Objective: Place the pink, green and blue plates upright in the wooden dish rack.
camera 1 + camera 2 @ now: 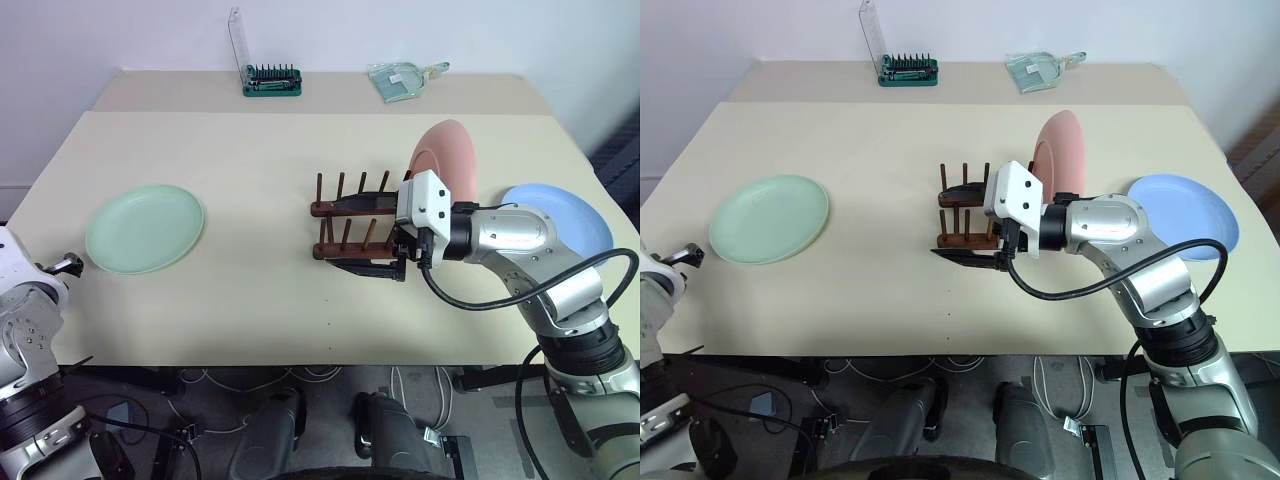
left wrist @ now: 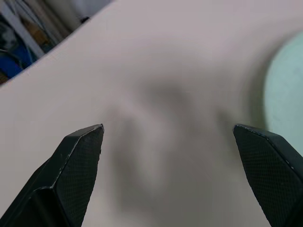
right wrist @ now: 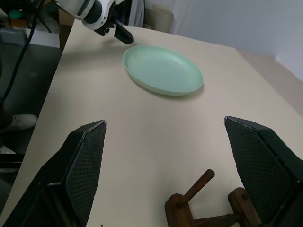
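The green plate should stand upright in the wooden dish rack (image 1: 345, 225), so my left gripper needs to grab it by its rim (image 1: 96, 257) next.
The wooden dish rack (image 1: 345, 225) stands mid-table. The pink plate (image 1: 447, 157) stands upright at the rack's right end, its base hidden behind my right wrist. My right gripper (image 1: 335, 233) hangs open over the rack, pointing left, with nothing between its fingers (image 3: 90, 165); rack pegs (image 3: 199, 183) show just below them. The blue plate (image 1: 560, 212) lies flat at the right, partly covered by my right arm. Far left on the table the green plate (image 1: 145, 227) lies flat. My left gripper (image 2: 168, 127) is open and empty near the table's left edge, beside the green plate (image 2: 286, 94).
A green-and-clear bit case (image 1: 270, 78) and a clear plastic packet (image 1: 405, 78) sit along the table's far edge. Bare tabletop (image 1: 250, 290) lies between the green plate and the rack. Cables hang below the front edge.
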Robot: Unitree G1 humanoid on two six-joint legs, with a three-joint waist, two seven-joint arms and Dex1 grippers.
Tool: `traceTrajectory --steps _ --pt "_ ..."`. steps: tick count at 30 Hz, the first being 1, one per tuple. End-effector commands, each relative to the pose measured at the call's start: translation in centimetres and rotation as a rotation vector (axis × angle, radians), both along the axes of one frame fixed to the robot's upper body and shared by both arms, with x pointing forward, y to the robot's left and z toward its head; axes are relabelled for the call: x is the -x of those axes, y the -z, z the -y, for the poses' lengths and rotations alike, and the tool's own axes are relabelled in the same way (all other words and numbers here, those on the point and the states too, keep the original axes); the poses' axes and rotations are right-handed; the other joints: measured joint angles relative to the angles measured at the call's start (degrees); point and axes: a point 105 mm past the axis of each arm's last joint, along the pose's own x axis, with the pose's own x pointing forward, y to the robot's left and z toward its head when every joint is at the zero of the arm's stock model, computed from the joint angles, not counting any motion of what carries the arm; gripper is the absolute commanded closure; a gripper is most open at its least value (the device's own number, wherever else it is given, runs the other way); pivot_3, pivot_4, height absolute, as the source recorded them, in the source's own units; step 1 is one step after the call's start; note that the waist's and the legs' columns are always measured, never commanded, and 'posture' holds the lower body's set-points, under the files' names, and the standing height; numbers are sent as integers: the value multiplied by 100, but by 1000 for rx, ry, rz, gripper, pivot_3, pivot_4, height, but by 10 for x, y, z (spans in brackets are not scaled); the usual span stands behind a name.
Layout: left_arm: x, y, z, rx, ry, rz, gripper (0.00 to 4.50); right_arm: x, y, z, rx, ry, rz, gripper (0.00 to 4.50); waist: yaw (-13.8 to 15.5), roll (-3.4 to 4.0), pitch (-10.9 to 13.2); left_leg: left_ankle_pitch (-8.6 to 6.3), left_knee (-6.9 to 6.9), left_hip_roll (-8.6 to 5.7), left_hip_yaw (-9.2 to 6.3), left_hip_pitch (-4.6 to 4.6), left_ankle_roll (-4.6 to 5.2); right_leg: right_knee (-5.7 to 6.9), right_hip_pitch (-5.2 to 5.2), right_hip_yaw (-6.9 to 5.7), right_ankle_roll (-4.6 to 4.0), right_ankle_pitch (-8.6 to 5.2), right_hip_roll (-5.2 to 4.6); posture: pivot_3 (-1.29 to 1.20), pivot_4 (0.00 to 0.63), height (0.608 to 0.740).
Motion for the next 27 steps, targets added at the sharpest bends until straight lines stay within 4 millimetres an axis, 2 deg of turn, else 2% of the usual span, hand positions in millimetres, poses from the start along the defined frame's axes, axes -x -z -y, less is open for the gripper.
traceTrajectory --steps 1,4,6,11,13,14,15,17,19,22,27 --pt "-3 -28 -2 -56 5 120 0 4 -13 4 -18 7 57 454 0 0 0 0 0 0 0 0 0 0 0 0 0 0 0 0 150 740" --pt "-16 -35 18 -66 121 157 0 2 -13 4 -19 9 60 454 -1 0 0 0 0 0 1 0 0 0 0 0 0 0 0 0 150 740" --pt "-24 -32 32 -67 194 141 0 1 -13 4 -22 11 63 454 -2 0 0 0 0 0 1 0 0 0 1 0 0 0 0 0 150 740" --pt "-30 9 37 14 172 -32 0 -2 -13 4 -25 15 72 454 -8 0 0 0 1 -1 1 0 0 0 3 0 0 0 0 0 150 740" --pt "-32 19 38 41 165 -56 0 -2 -13 4 -26 16 76 454 -20 0 0 1 1 1 2 1 0 3 1 0 0 1 2 0 150 740" --pt "-32 22 39 58 165 -59 521 -2 -13 4 -26 17 78 389 -16 -1 0 1 1 2 2 1 0 4 0 0 0 1 3 0 150 740" --pt "-33 23 40 70 165 -59 810 -3 -13 4 -26 18 79 389 -10 -1 -1 1 1 2 1 1 -1 5 0 0 0 1 3 0 150 740" --pt "-32 26 39 97 146 -54 1694 -3 -13 4 -27 21 82 389 -10 -1 0 2 1 2 2 2 -2 6 1 0 0 1 2 0 150 740" --pt "-32 27 39 130 129 -25 2868 -3 -13 6 -26 28 83 389 -11 -1 -1 1 2 2 2 2 -2 5 2 0 0 1 1 0 150 740" --pt "-33 25 39 141 119 0 4373 -4 -13 7 -25 35 84 389 -4 0 -1 2 1 1 1 3 -2 5 2 0 0 1 1 0 150 740" --pt "-42 11 45 112 158 70 4446 -5 -13 8 -23 35 87 389 -2 1 -2 2 3 0 2 4 -2 5 4 0 1 1 1 0 150 740"
